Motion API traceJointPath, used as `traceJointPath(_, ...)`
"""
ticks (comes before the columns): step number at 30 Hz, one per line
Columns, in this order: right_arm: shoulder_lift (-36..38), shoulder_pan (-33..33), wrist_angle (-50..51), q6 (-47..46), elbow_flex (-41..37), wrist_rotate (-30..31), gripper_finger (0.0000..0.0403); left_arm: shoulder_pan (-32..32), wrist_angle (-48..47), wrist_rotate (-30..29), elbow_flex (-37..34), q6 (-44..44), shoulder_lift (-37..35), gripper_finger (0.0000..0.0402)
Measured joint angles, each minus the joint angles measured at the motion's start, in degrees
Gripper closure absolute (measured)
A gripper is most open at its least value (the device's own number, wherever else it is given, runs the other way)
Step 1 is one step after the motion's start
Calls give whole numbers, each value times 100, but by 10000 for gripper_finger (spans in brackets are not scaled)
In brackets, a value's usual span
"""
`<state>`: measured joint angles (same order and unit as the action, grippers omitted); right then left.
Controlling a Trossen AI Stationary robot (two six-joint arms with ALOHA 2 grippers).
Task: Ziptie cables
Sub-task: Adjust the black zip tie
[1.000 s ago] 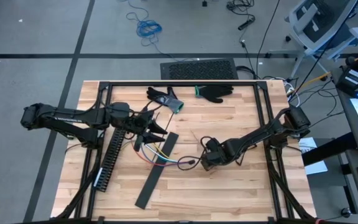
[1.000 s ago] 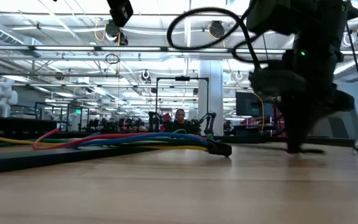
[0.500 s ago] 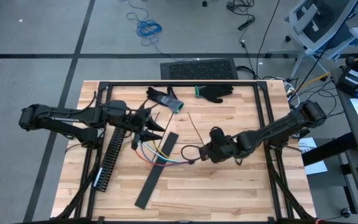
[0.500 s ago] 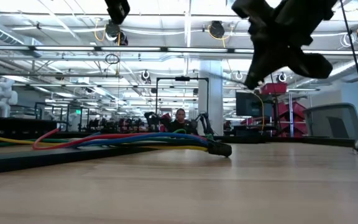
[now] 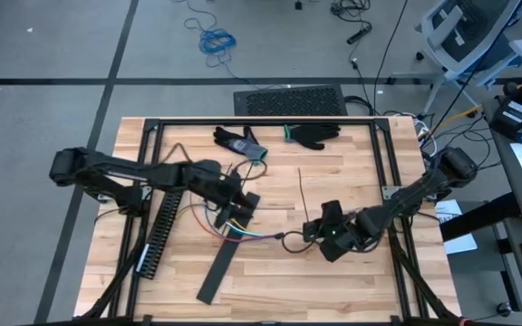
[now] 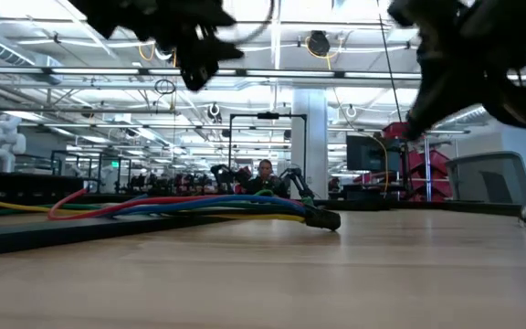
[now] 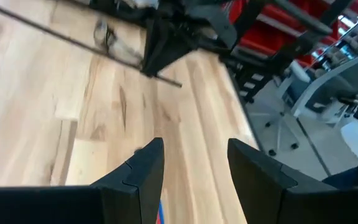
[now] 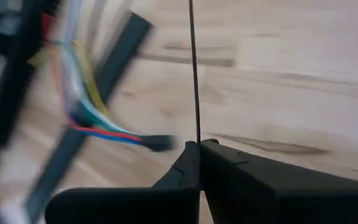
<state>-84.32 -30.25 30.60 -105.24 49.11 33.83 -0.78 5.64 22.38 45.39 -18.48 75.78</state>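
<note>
The left gripper grips the cables by the colored wires (image 5: 252, 234) beside their black end next, so that the cables' black end stays free for the ziptie (image 5: 301, 190).
The cables (image 5: 239, 232), a bundle of red, yellow, blue and green wires, lie on the wooden table; their black end (image 6: 322, 219) points toward the right edge. My left gripper (image 5: 240, 205) hovers open high above the bundle's far side, with nothing between its fingers (image 7: 143, 177). My right gripper (image 5: 319, 228) hangs to the right of the black end. It is shut on a thin black ziptie (image 5: 301, 190) that runs from it toward the far edge. My right gripper pinches the ziptie between its two shut fingers, at the strap's near end (image 8: 197, 140). The fingers slant down from the table's right side. The strap sticks straight out beyond the fingertips toward the far edge, lifted above the wood.
A long black slotted duct (image 5: 160, 232) lies left of the cables, and a flat black strip (image 5: 230, 254) slants under them toward the near edge. Two gloves (image 5: 243, 141) (image 5: 314, 135) lie by the far edge. Bare wood spreads between the cables and the right arm.
My left gripper has swung down and toward the right edge, coming over the cables, still open. My right gripper, shut throughout, has risen off the table, rolled its wrist and shifted toward the right edge, carrying the ziptie. The cables have not moved.
</note>
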Motion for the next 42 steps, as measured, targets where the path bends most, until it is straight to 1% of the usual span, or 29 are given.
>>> traceJointPath(1, -29, 81, 44, 48, -67, -170, 403, 25, 55, 13, 0, -57, 161, 229)
traceJointPath(5, -224, 578, 72, 859, -156, -945, 403, 244, 133, 297, 136, -66, 669, 229)
traceJointPath(9, -444, 1087, -40, 1793, -160, -1385, 403, 525, 125, 313, 306, 148, 955, 229)
traceJointPath(12, -531, 1457, -74, 2394, -158, -1577, 403, 681, 128, 55, 466, 407, 1086, 229)
traceJointPath(15, -638, 1799, -68, 2917, -158, -1733, 403, 797, 126, -349, 599, 585, 1225, 229)
traceJointPath(17, -665, 2001, -79, 3144, -158, -1783, 403, 815, 110, -527, 641, 557, 1360, 229)
traceJointPath(19, -660, 2162, -95, 3274, -157, -1764, 403, 819, -32, -564, 675, 507, 1533, 229)
traceJointPath(22, -598, 2346, -185, 3504, -156, -1747, 403, 815, -596, -617, 809, 411, 1808, 229)
traceJointPath(26, -578, 2455, -235, 3739, -154, -1765, 403, 842, -1111, -594, 1084, 901, 2221, 229)
traceJointPath(30, -560, 2471, -207, 3794, -154, -1769, 403, 870, -1120, -580, 1375, 1301, 2462, 229)
traceJointPath(34, -559, 2503, -202, 3784, -154, -1769, 403, 878, -1289, -1195, 1515, 1294, 2554, 229)
traceJointPath(38, -559, 2524, -242, 3715, -154, -1736, 403, 910, -1519, -1628, 1526, 1160, 2551, 229)
traceJointPath(42, -559, 2579, -259, 3759, -154, -1725, 403, 997, -1442, -1669, 1526, 1001, 2552, 229)
